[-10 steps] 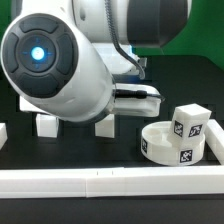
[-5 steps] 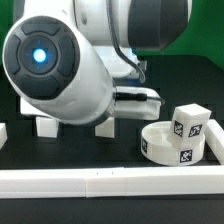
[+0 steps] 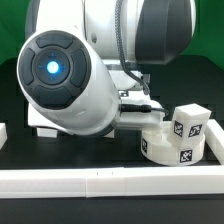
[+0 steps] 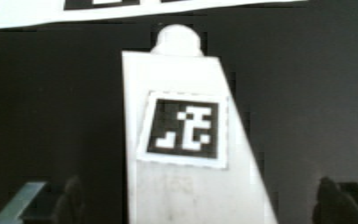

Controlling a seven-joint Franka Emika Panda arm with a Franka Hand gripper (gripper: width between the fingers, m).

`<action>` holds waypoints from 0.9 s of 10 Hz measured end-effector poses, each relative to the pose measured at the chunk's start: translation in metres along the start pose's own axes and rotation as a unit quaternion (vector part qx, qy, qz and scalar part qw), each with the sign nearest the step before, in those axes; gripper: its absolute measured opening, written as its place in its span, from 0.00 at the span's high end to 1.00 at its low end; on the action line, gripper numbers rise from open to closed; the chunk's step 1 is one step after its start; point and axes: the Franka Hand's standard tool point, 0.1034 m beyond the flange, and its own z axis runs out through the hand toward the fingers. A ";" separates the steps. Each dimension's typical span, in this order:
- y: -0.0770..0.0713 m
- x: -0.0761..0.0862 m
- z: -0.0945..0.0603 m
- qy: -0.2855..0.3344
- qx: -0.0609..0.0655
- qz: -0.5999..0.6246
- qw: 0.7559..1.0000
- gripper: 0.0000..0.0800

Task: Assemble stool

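Note:
I will next take hold of the stool leg by its blocky end [image 4: 202, 198] opposite the peg, so that its round peg stays free for the white seat.
In the wrist view a white blocky stool leg [image 4: 179, 90] lies on the black table, with a square tag on its upper face and a round peg at its far end. My gripper [image 4: 185, 205] is open and straddles the leg's near end. One dark finger [image 4: 25, 200] shows on each side, and neither touches the leg. In the exterior view the round white seat [image 3: 160, 148] sits at the right with another tagged leg [image 3: 188, 122] standing on it. The arm hides the gripper and most of the two legs under it there.
A long white border rail [image 3: 110, 182] runs along the front of the table, and a white block [image 3: 3, 132] sits at the exterior view's left edge. The marker board [image 4: 140, 8] lies beyond the leg's peg end in the wrist view.
The arm has swung toward the exterior view's right and lower. It now covers most of the two legs that showed on the table under it before.

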 end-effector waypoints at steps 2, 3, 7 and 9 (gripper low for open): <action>0.001 0.002 0.002 0.003 0.002 0.004 1.000 0.19; 0.000 0.003 0.002 0.006 0.001 0.003 1.000 0.35; 0.001 0.003 0.002 0.006 0.002 0.003 1.000 0.60; 0.000 0.000 -0.002 0.006 0.002 0.002 1.000 0.60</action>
